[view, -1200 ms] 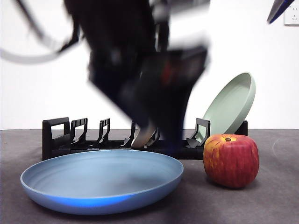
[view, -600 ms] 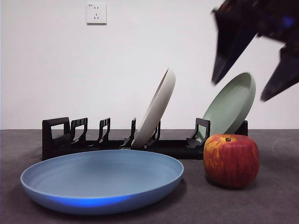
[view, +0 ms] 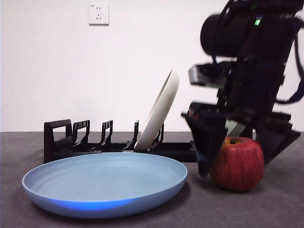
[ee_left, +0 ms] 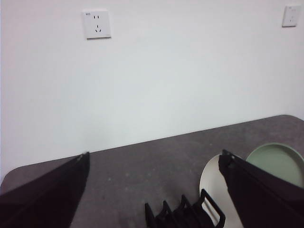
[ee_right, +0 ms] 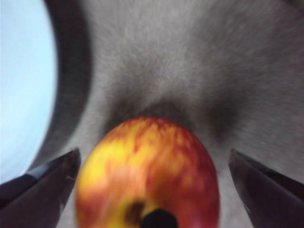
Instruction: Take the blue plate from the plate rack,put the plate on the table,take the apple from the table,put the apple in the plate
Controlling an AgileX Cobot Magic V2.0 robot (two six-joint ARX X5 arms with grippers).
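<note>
Next, my right gripper grabs the apple (view: pixel 240 164) by its rounded sides to put it in the plate (view: pixel 104 180).
The blue plate (view: pixel 104 183) lies flat on the table (view: pixel 285 204) at the front left; its edge also shows in the right wrist view (ee_right: pixel 19 85). The apple (view: pixel 240 164) stands upright to its right. My right gripper (view: pixel 237 166) has come down from above around the apple, jaws open, one on each side, not touching it. In the right wrist view the apple (ee_right: pixel 149 175) sits between the open jaws of the right gripper (ee_right: pixel 154 156). My left gripper (ee_left: pixel 154 154) is open and empty, held high above the plate rack (ee_left: pixel 180 216).
The black plate rack (view: pixel 59 135) stands behind the blue plate with a cream-white plate (view: pixel 159 111) leaning in it. A sage-green plate (ee_left: pixel 278 161) leans at its right end, mostly hidden behind the right arm in the front view. A wall socket (view: pixel 98 13) is behind.
The left arm has lifted out of the front view. The right arm has come down from the top right, and its open jaws now straddle the apple. Plate and apple have not moved.
</note>
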